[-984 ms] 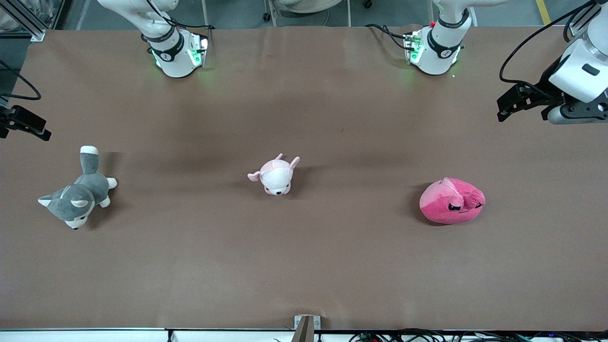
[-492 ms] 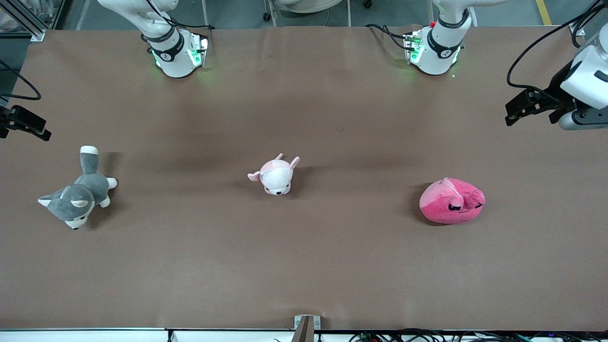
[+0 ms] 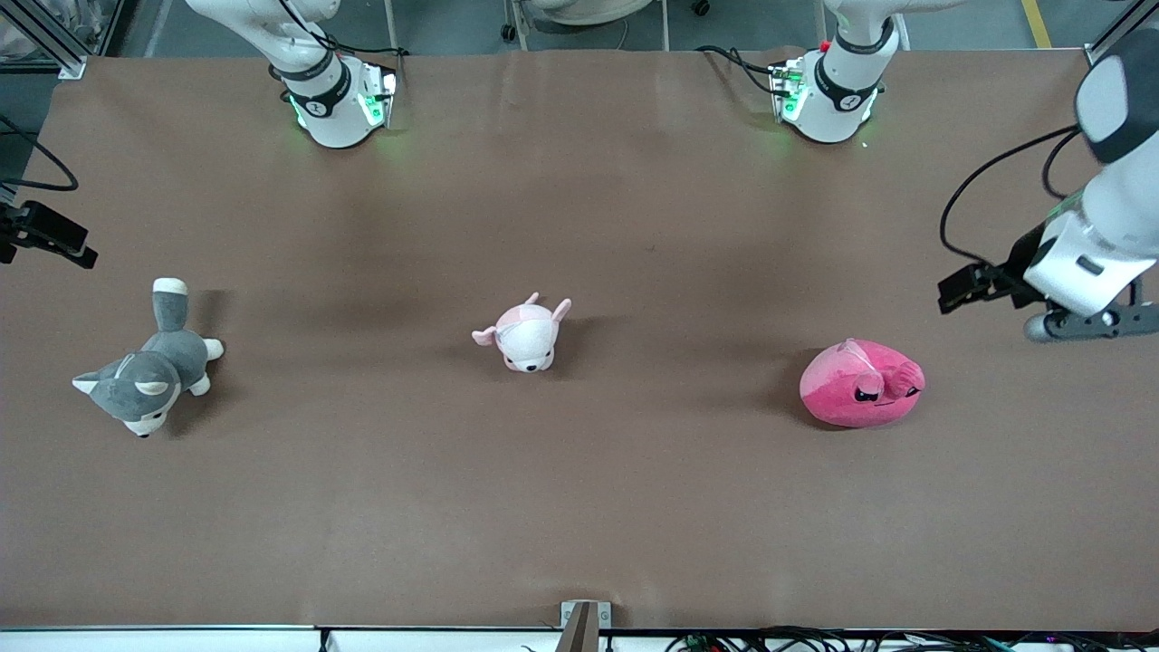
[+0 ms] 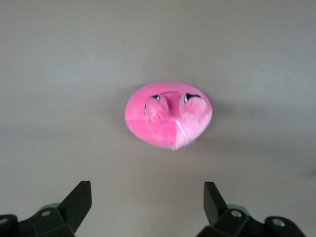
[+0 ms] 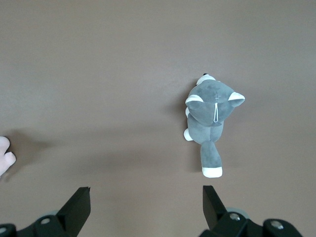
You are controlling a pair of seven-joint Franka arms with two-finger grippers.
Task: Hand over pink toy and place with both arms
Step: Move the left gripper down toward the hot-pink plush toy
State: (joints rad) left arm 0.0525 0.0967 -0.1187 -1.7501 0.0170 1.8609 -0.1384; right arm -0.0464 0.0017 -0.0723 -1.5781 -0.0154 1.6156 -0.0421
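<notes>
My left gripper grabs a puffy bump on the front of the pink toy next. Then it hands the pink toy [image 3: 860, 396] over.
The pink toy [image 3: 860, 396], a round hot-pink plush with black angry eyes, lies on the brown table toward the left arm's end. The left wrist view shows the pink toy [image 4: 169, 115] ahead of the jaws, well apart from them. My left gripper [image 3: 963, 292] hangs in the air over the table's left arm end, beside and above the toy. The left gripper [image 4: 148, 191] is open and holds nothing. My right gripper [image 3: 52, 239] waits at the right arm's end of the table, and the right gripper [image 5: 146, 195] is open and holds nothing.
A small pale pink-and-white puppy plush [image 3: 524, 336] sits mid-table. A grey-and-white husky plush [image 3: 149, 369] lies toward the right arm's end, and the husky [image 5: 212, 117] shows below the right wrist. The arm bases [image 3: 337, 101] stand along the table edge farthest from the front camera.
The left arm has swung its gripper closer to the pink toy. The right arm and all three plush toys have stayed where they were.
</notes>
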